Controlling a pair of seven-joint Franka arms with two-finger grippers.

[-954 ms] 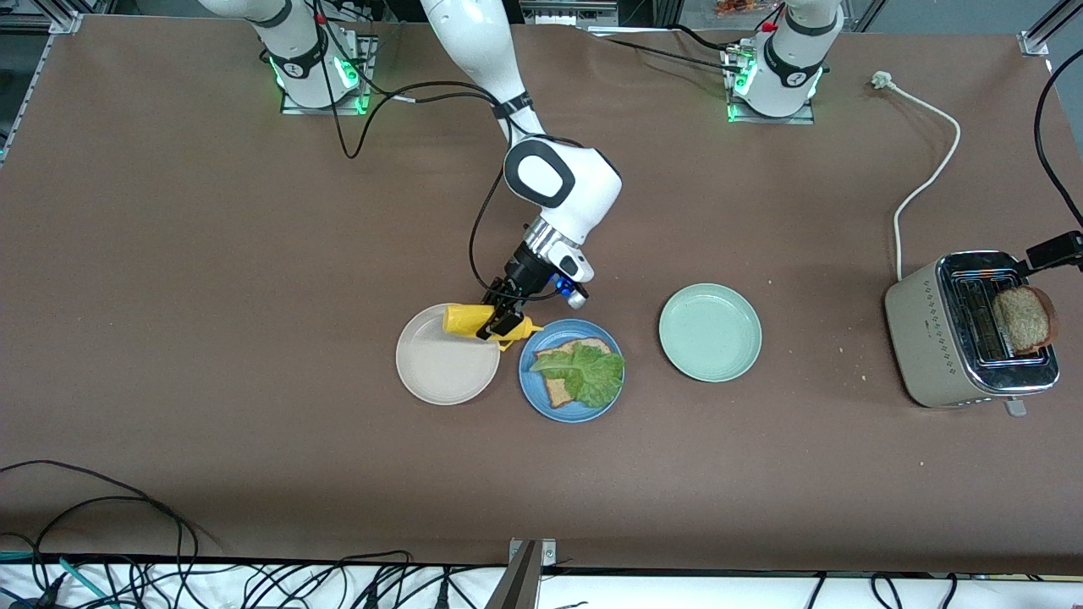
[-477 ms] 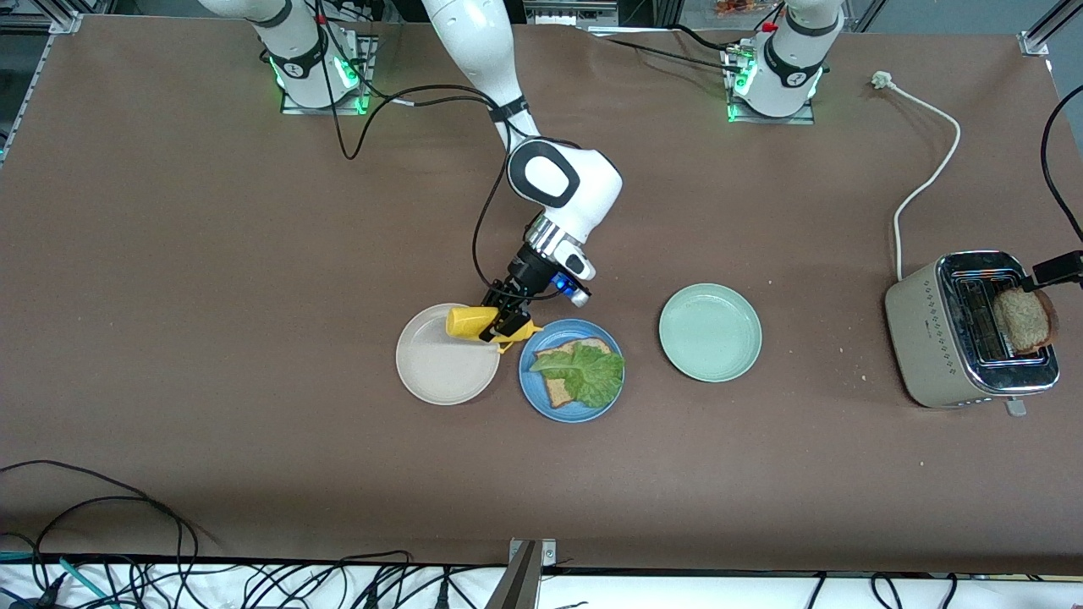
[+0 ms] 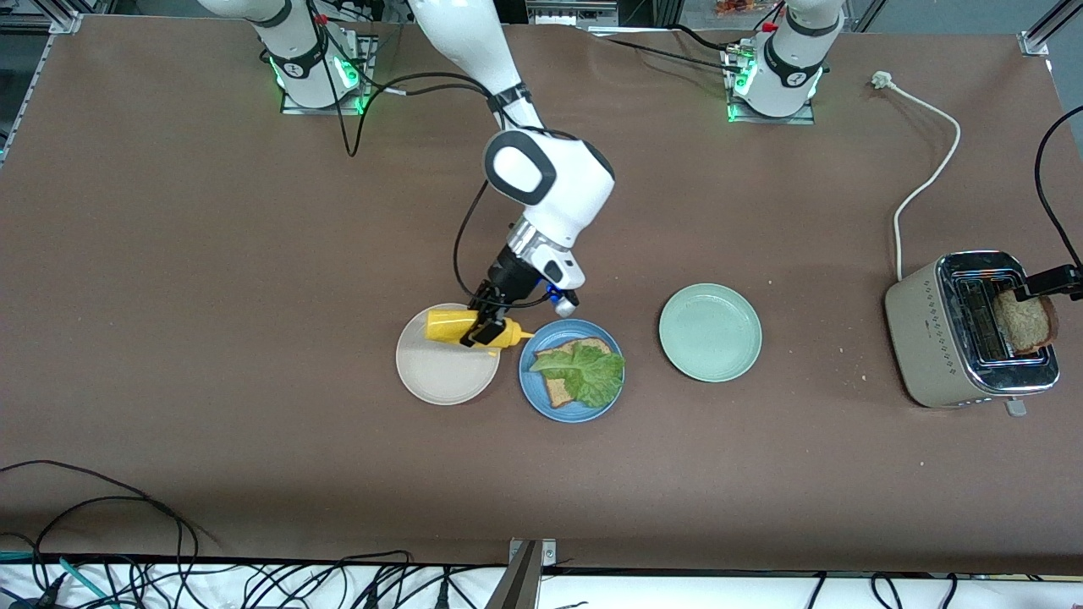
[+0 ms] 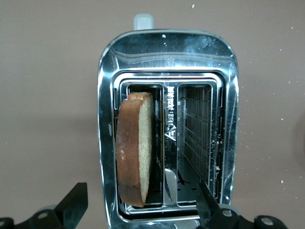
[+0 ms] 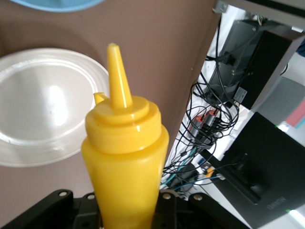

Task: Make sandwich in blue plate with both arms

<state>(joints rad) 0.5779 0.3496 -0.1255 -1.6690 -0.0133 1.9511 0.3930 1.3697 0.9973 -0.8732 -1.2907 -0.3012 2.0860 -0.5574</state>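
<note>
My left gripper's fingers are beside the bread slice's top [image 4: 134,152], which sticks out of the toaster slot. My left gripper should close now. Closing now would hold it.
The blue plate [image 3: 535,392] holds one brown bread slice [image 3: 558,390] with a green lettuce leaf [image 3: 585,370] on top. My right gripper [image 3: 481,328] is shut on a yellow squeeze bottle [image 3: 448,325], held sideways over the beige-white plate [image 3: 440,372] with its nozzle toward the blue plate. The right wrist view shows the bottle [image 5: 125,157] filling my right gripper [image 5: 126,212]. A second bread slice [image 3: 1024,320] stands in the toaster [image 3: 939,338]. My left gripper [image 4: 141,206] is open over that slice [image 4: 136,152], one finger on each side.
A pale green plate [image 3: 710,331] sits between the blue plate and the toaster. The toaster's white cord [image 3: 926,178] runs toward the left arm's base. Cables hang along the table's near edge [image 3: 254,562].
My right gripper has carried the yellow bottle away from the blue plate, further over the beige-white plate. My left gripper has shifted closer to the bread in the toaster.
</note>
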